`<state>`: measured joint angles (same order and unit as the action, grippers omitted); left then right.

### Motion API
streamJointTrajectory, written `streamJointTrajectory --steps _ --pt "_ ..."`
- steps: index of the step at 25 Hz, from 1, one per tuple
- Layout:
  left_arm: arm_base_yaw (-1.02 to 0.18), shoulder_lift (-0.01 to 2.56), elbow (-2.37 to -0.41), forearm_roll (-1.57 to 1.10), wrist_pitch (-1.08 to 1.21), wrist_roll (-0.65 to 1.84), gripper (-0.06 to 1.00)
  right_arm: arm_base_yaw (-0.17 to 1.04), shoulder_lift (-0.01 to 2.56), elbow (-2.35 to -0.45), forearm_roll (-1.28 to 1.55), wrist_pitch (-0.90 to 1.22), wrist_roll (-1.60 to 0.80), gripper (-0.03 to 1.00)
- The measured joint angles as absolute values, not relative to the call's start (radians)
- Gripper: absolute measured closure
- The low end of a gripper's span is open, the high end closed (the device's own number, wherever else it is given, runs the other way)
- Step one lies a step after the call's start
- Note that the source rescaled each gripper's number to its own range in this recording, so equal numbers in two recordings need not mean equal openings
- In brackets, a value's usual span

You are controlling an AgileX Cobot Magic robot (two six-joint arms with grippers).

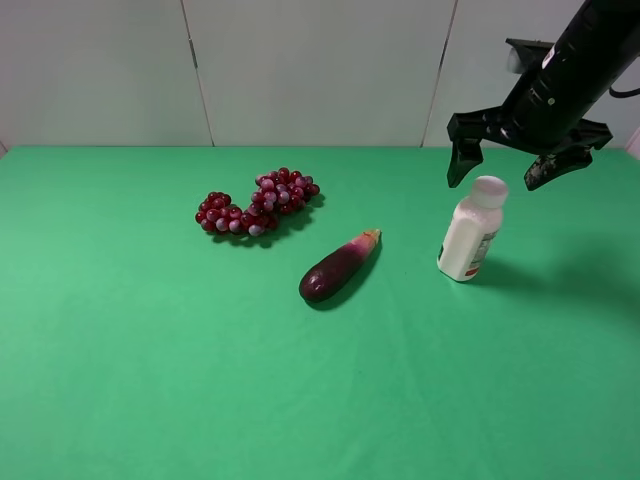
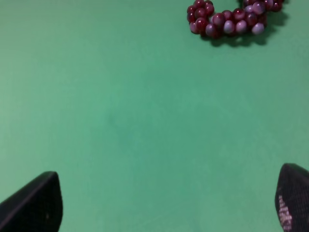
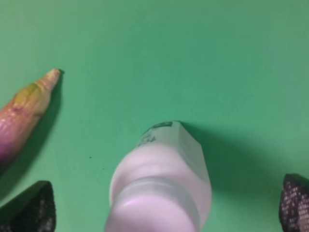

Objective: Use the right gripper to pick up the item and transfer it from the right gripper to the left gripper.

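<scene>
I should grab the white bottle by its capped top [image 1: 489, 192] with my right gripper next. That will leave the white bottle's labelled lower body [image 1: 465, 250] free for my left gripper.
The item, a small white bottle [image 1: 470, 232] with a white round cap and a printed label, stands upright on the green table at the right. My right gripper [image 1: 505, 169] hangs open just above its cap, one finger on each side. In the right wrist view the bottle [image 3: 161, 188] is close below, between the two fingertips [image 3: 31, 208]. My left gripper [image 2: 169, 203] is open over bare green cloth and holds nothing; it does not show in the exterior high view.
A dark purple eggplant [image 1: 339, 266] lies left of the bottle; its tip shows in the right wrist view [image 3: 26, 111]. A red grape bunch [image 1: 258, 203] lies farther back left, also in the left wrist view [image 2: 231, 19]. A white wall [image 1: 300, 70] bounds the back.
</scene>
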<state>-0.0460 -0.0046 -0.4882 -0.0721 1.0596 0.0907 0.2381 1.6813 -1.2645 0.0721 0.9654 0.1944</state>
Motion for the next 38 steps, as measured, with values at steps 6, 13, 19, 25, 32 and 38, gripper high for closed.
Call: streamJointTrajectory --steps 6,13,19,25,32,38 --pt "-0.046 -0.005 -0.488 -0.072 1.06 0.091 0.21 0.238 1.727 -1.264 0.071 0.978 0.194 -0.03" --pt "-0.046 -0.005 -0.488 -0.072 1.06 0.091 0.21 0.243 1.782 -1.264 0.053 0.978 0.194 -0.03" --pt "-0.046 -0.005 -0.488 -0.072 1.06 0.091 0.21 0.243 1.809 -1.264 0.015 0.976 0.194 -0.03" --pt "-0.046 -0.005 -0.488 -0.072 1.06 0.091 0.21 0.243 1.845 -1.264 0.014 0.962 0.194 -0.03" --pt "-0.046 -0.005 -0.488 -0.072 1.06 0.091 0.21 0.243 1.845 -1.264 0.038 0.948 0.194 -0.03" --pt "-0.046 -0.005 -0.488 -0.072 1.06 0.091 0.21 0.244 1.845 -1.264 0.064 0.956 0.194 0.86"
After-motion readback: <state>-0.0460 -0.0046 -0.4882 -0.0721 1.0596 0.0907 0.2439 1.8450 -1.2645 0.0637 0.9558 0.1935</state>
